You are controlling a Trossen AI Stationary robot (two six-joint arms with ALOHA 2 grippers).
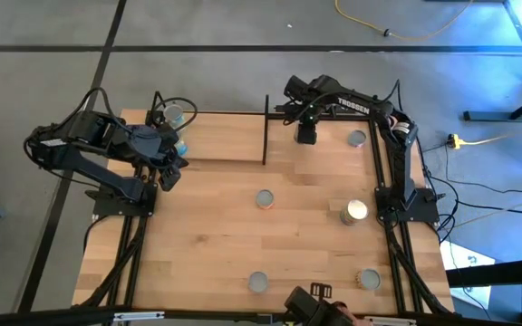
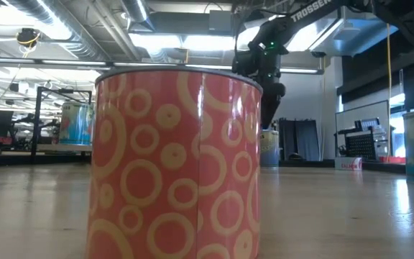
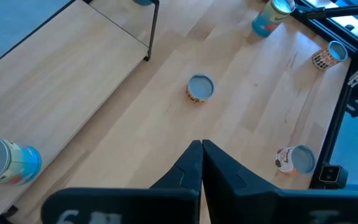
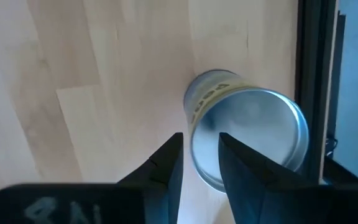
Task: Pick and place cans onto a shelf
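The robot's right gripper will grab the tan-labelled can by its silver rim (image 4: 193, 140) next, so that it can put the can on the shelf.
The shelf (image 1: 211, 136) is a light board with thin black rods at the table's far left. Two cans stand on its left end, one silver-topped (image 1: 175, 115) and one blue (image 1: 181, 145). My left gripper (image 3: 202, 155) is shut and empty beside the shelf's left end (image 1: 169, 170). My right gripper (image 4: 199, 140) is near the far edge, right of the shelf (image 1: 306, 134). It is open by a narrow gap and points down over an upright tan-labelled can (image 4: 247, 134). The high view hides this can under the gripper; the low view shows it (image 2: 268, 147). My right gripper stands right over the tan can's silver top (image 4: 253, 130), coming from above and pointing down. I cannot tell whether its fingertips touch the can. The can stands upright on the tabletop.
Loose cans stand on the tabletop at the far right (image 1: 358, 139), the middle (image 1: 265, 199), the right (image 1: 356, 211), near middle (image 1: 258, 282) and near right (image 1: 368, 279). A black bar (image 4: 309, 74) runs along the table's far edge beside the tan can.
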